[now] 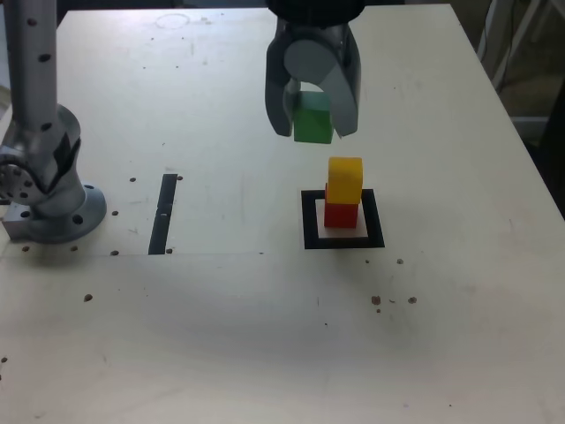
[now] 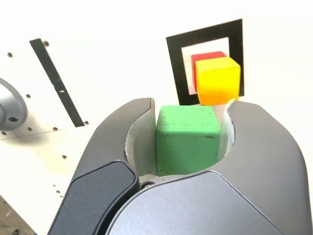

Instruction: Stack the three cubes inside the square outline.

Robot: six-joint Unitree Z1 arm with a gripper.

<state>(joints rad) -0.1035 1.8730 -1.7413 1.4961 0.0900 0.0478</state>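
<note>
The green cube (image 1: 312, 118) hangs short of the yellow cube's top (image 1: 345, 168), so my gripper should move the green cube about 4 cm across, over the yellow cube, and lower it about 5 cm before opening.
My gripper (image 1: 313, 124) hangs above the table, shut on the green cube (image 1: 312, 118), which shows between the two grey fingers (image 2: 187, 139). Inside the square outline (image 1: 343, 220) of black tape the red cube (image 1: 341, 212) rests on the pale centre, and the yellow cube (image 1: 344, 179) sits on top of it, shifted a little to one side. The held green cube is higher than the yellow cube (image 2: 218, 80) and a little behind it and to the exterior view's left. In the wrist view the red cube (image 2: 208, 57) peeks out from under the yellow one, within the square outline (image 2: 205, 46).
The arm's grey base (image 1: 44, 190) stands at the exterior view's left. A thin black tape strip (image 1: 163, 213) lies between the base and the square. Small screw holes dot the white tabletop (image 1: 265, 336), whose right edge runs well away from the square's side.
</note>
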